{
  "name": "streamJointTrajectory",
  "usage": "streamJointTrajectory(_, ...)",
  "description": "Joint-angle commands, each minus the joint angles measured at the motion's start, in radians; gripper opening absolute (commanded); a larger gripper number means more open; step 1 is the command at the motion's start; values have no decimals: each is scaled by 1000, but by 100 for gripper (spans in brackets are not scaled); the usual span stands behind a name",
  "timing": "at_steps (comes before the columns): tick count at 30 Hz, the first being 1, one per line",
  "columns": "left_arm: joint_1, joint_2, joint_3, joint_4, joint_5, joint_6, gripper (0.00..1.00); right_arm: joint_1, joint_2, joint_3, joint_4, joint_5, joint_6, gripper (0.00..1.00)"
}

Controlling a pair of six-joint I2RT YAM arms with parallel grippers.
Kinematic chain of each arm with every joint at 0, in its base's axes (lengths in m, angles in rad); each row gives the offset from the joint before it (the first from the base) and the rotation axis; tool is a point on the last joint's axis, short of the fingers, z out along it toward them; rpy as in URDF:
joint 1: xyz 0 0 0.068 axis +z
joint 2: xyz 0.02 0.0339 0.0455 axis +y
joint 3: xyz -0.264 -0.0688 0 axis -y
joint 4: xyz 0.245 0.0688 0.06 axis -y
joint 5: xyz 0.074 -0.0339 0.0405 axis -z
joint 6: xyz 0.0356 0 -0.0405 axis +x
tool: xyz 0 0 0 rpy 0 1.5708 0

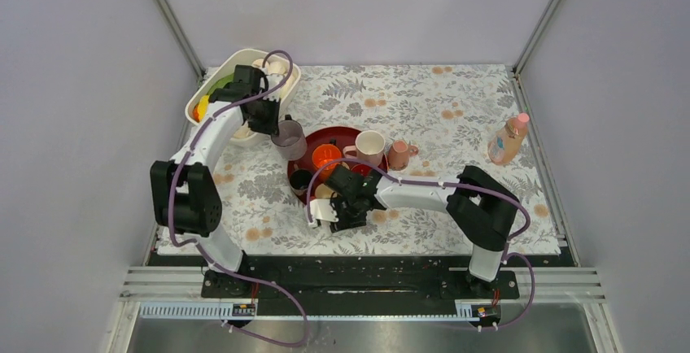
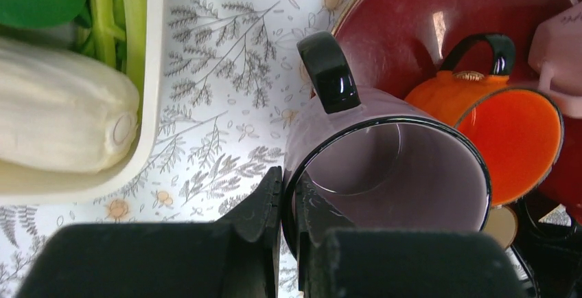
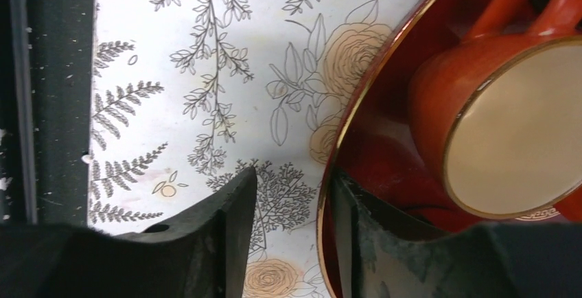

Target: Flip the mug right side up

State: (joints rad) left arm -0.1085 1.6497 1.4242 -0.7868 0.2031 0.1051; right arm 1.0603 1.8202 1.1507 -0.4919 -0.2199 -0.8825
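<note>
My left gripper is holding the mauve mug (image 1: 289,138) and should stay closed for now: the mug hangs across the red plate's rim, partly over the cloth. I should lower it about 7 cm and move it about 5 cm to the right first, then let go of it on the plate.
A mauve mug (image 2: 384,167) with a black rim and black handle (image 2: 328,71) hangs in my left gripper (image 2: 288,202). The gripper is shut on its rim, one finger inside and one outside. In the top view the mug (image 1: 289,138) is at the left edge of the red plate (image 1: 346,133), tilted with its mouth towards the wrist. My right gripper (image 3: 292,195) is open at the plate's near rim (image 3: 343,140), one finger over the plate and one over the cloth. It also shows in the top view (image 1: 332,200).
On the plate are an orange mug (image 1: 327,156), a cream mug (image 1: 370,145) and a dark cup (image 1: 301,179). A small pink mug (image 1: 399,154) stands beside it. A white tub (image 1: 213,84) of vegetables is at the back left, and a bottle (image 1: 508,137) at the right.
</note>
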Motion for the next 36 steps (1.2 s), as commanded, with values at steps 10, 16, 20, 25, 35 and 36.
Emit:
streamJointTrajectory(10, -67, 210, 215, 105, -16, -52, 0, 27, -98, -36, -16, -81, 174, 71)
streamJointTrajectory(16, -100, 212, 166, 139, -50, -26, 0, 27, -150, -56, 12, -72, 203, 81)
streamJointTrajectory(20, -150, 167, 60, 202, -69, 28, 0, 27, -216, -51, 14, -74, 237, 85)
streamJointTrajectory(25, -154, 183, 33, 217, -82, 30, 0, 27, -317, -61, -20, -103, 236, 87)
streamJointTrajectory(35, -164, 188, 16, 226, -99, 50, 9, -91, -478, -8, -82, -28, 458, 90)
streamJointTrajectory(36, -163, 180, 21, 223, -106, 58, 20, -132, -488, 1, -76, -7, 510, 91)
